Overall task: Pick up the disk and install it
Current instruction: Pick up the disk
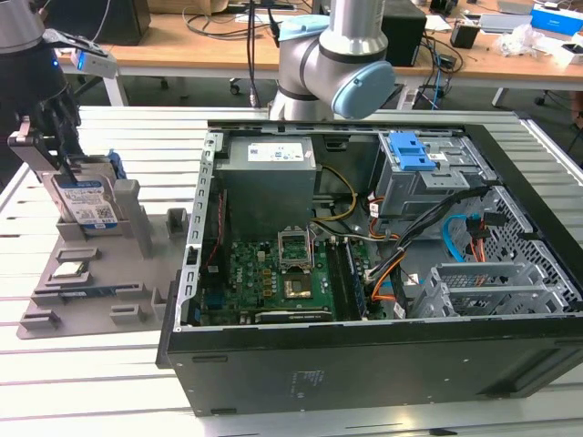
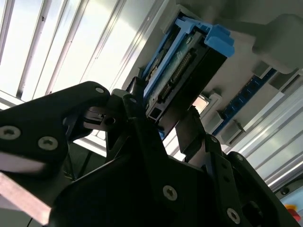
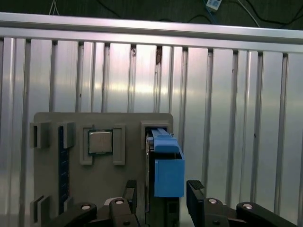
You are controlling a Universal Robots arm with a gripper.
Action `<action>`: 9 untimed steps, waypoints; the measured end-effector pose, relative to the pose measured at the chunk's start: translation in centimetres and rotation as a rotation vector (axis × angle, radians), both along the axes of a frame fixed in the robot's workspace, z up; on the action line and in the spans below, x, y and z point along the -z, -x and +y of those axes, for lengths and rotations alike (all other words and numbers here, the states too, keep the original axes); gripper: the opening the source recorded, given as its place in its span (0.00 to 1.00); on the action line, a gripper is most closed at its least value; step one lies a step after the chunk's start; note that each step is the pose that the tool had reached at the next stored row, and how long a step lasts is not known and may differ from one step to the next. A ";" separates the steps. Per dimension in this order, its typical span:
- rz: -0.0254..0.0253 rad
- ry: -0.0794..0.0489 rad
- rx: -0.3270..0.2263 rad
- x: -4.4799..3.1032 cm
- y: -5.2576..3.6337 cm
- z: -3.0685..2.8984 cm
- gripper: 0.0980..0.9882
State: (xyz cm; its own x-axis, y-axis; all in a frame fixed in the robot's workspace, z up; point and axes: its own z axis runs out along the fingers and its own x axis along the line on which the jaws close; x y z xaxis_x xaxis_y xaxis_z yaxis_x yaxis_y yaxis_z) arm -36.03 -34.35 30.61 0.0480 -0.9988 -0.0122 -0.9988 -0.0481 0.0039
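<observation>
The disk is standing with its lower end down in the tray slot (image 1: pixel 96 228), so I next need to pick up the disk with my gripper by its exposed upper end (image 1: pixel 84 167).
The disk (image 1: pixel 88 205) is a silver hard drive with a blue-and-white label and a blue carrier frame. It stands on edge in a slot of the grey holder tray (image 1: pixel 100 291) at the exterior view's left. My gripper (image 1: pixel 64 159) hangs over its top. In both wrist views the black fingers (image 3: pixel 195 190) straddle the disk (image 3: pixel 165 165), one on each side with narrow gaps, so the gripper (image 3: pixel 162 189) is open around it. The disk's connector edge (image 2: pixel 175 80) runs between the fingers (image 2: pixel 189 125), and it still sits in its slot.
A small square processor chip (image 3: pixel 100 142) lies in another pocket of the tray. The open computer case (image 1: pixel 364 364) takes up the middle and the exterior view's right, with a grey drive cage and blue latch (image 1: pixel 414 150) at its back. The arm's base (image 1: pixel 328 64) stands behind the case.
</observation>
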 end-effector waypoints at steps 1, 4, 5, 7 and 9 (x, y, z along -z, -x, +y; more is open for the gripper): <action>-0.0051 0.000 0.000 0.02 0.03 0.00 0.50; -0.0098 0.000 0.000 0.08 0.26 0.00 0.50; -0.0111 0.000 0.000 0.14 0.30 0.00 0.50; -0.0110 0.001 0.000 0.41 0.34 -0.01 0.50; -0.0110 0.001 0.000 0.63 0.35 0.00 0.50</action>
